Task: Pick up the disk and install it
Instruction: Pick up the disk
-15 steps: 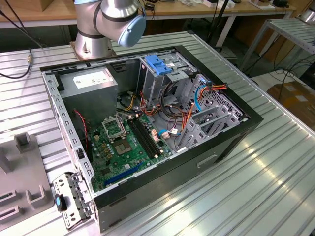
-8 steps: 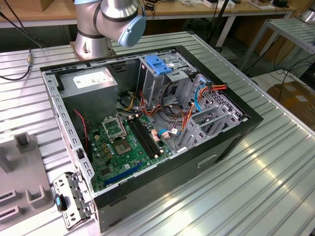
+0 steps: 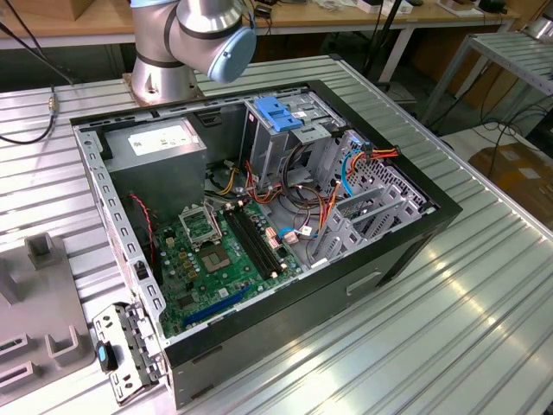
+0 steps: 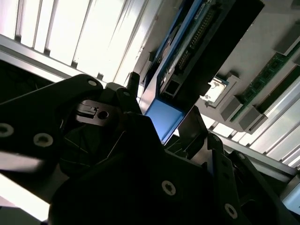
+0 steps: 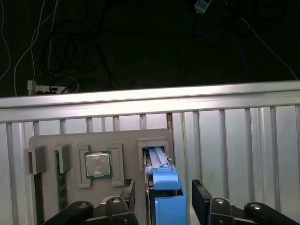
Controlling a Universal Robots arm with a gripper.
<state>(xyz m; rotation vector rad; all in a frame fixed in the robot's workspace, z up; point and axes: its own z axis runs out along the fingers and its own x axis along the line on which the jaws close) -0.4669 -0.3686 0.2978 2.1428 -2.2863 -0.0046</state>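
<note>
The disk is to be installed in the open computer case, so the robot's gripper will next grab it by its blue tab end (image 5: 169, 199).
The disk (image 5: 161, 185), silver-grey with bright blue rails and tab, stands on edge in a slot of a grey fixture plate (image 5: 51, 140). My gripper (image 5: 164, 201) straddles its blue tab end, with one dark finger (image 5: 129, 196) on each side and a narrow gap to each. In the second wrist view the blue tab of the disk (image 4: 161, 117) sits between the fingers of the gripper (image 4: 164, 125). The gripper is open and holds nothing.
The open computer case (image 3: 259, 216) lies on the ribbed metal table (image 3: 449, 328), with a tall grey cage and its blue latch (image 3: 278, 112) inside. The arm's base (image 3: 186, 43) stands behind it. A processor (image 5: 98, 164) and memory sticks (image 5: 60, 178) sit in the fixture plate.
</note>
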